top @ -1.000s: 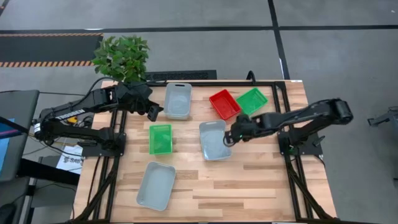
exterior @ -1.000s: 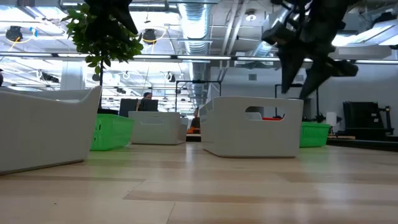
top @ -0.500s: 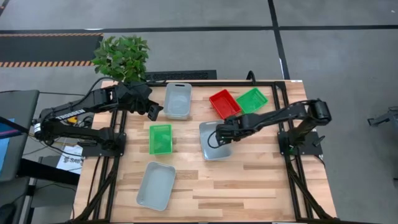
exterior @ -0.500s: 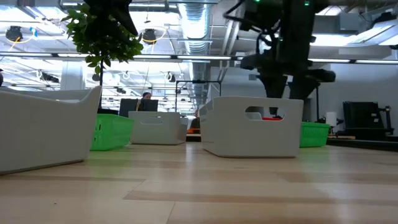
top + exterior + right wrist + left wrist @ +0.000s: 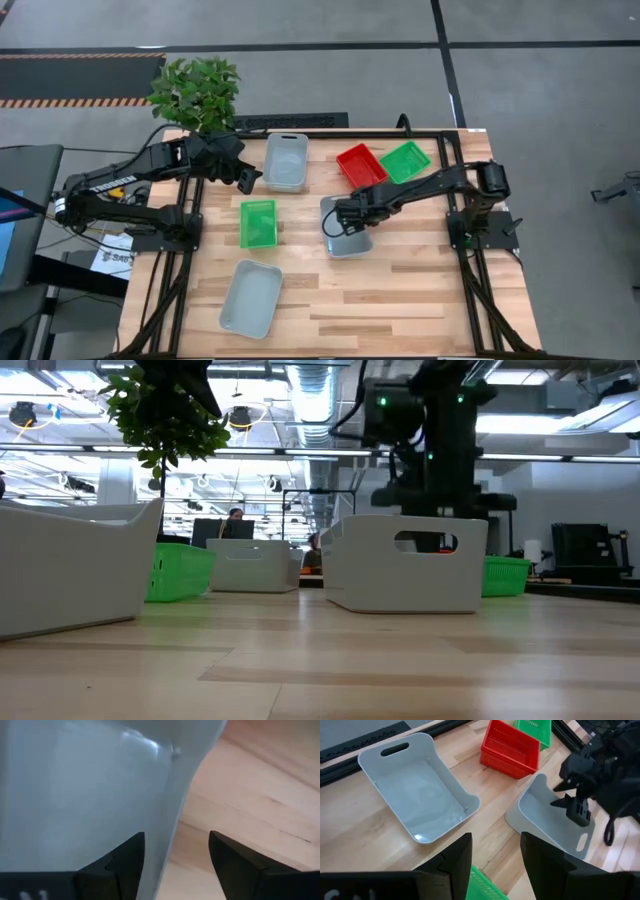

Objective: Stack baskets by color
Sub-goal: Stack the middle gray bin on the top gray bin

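Note:
My right gripper will grab the middle grey basket by its long side (image 5: 176, 815) next. Then it will stack it in the far grey basket.
Three pale grey baskets lie on the table: one at the far middle (image 5: 286, 160), one in the middle (image 5: 348, 230) and one near the front (image 5: 250, 297). A green basket (image 5: 257, 222) sits left of centre. A red one (image 5: 360, 166) and another green one (image 5: 404, 161) sit side by side at the far right. My right gripper (image 5: 335, 222) points down, open, at the middle grey basket's right wall (image 5: 172, 805). One finger stands inside that wall and one outside. My left gripper (image 5: 495, 855) hangs open above the table, left of the far grey basket.
A potted plant (image 5: 196, 92) stands at the far left corner, behind my left arm. Black frame rails (image 5: 468, 250) run along both sides of the table. Bare wood (image 5: 400, 300) lies open at the near right.
My right gripper has moved a little toward the table's left edge and down, to the middle grey basket's right wall. Its wrist has rolled and tipped to point straight down. The baskets have stayed where they were.

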Motion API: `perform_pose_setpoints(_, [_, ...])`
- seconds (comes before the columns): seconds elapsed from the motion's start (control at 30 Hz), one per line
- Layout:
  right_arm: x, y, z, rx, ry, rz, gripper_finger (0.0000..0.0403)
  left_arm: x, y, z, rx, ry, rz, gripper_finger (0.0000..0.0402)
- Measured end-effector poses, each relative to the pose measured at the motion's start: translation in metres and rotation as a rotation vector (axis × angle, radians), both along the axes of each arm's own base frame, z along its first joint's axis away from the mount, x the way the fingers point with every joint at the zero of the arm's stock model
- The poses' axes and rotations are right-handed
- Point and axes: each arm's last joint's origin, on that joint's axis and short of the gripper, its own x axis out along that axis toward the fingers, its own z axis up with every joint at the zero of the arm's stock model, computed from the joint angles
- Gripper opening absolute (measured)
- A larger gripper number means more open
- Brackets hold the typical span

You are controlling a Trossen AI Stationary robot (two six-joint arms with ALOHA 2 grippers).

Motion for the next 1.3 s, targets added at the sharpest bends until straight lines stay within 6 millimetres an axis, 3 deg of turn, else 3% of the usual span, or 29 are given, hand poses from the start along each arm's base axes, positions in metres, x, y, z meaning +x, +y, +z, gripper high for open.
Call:
perform_pose_setpoints(0.13, [0.003, 0.001, -0.013, 0.036, 0.037, 0.026, 0.0179, 0.0, 0.001, 0.0, 0.013, 0.004, 0.016, 0.0155])
perform_pose_setpoints(0.37, [0.007, 0.002, -0.022, 0.088, 0.044, 0.051, 0.0018, 0.0, 0.001, 0.0, 0.014, 0.004, 0.018, 0.0155])
perform_pose_setpoints(0.57, [0.007, -0.001, -0.002, 0.119, -0.007, 0.051, 0.0006, 0.0, 0.001, 0.0, 0.025, 0.004, 0.033, 0.0155])
perform_pose_setpoints(0.73, [0.002, -0.01, 0.043, 0.111, -0.123, 0.033, 0.0003, 0.0, 0.001, 0.0, 0.025, 0.005, 0.032, 0.0155])
perform_pose_setpoints(0.87, [-0.004, -0.021, 0.092, 0.03, -0.303, -0.013, 0.0002, 0.0, 0.001, 0.0, 0.033, 0.007, 0.041, 0.0155])
perform_pose_setpoints(0.97, [-0.005, -0.04, 0.12, -0.047, -0.457, -0.055, 0.0002, -0.002, 0.001, 0.001, 0.037, 0.003, 0.044, 0.0155])
perform_pose_setpoints(1.07, [0.005, -0.067, 0.135, -0.104, -0.605, -0.076, 0.0001, -0.009, 0.001, 0.008, 0.049, -0.02, 0.059, 0.0155])
perform_pose_setpoints(1.3, [0.051, -0.124, 0.134, -0.178, -0.84, -0.135, 0.0001, -0.038, 0.0, 0.045, 0.165, -0.146, 0.173, 0.0155])
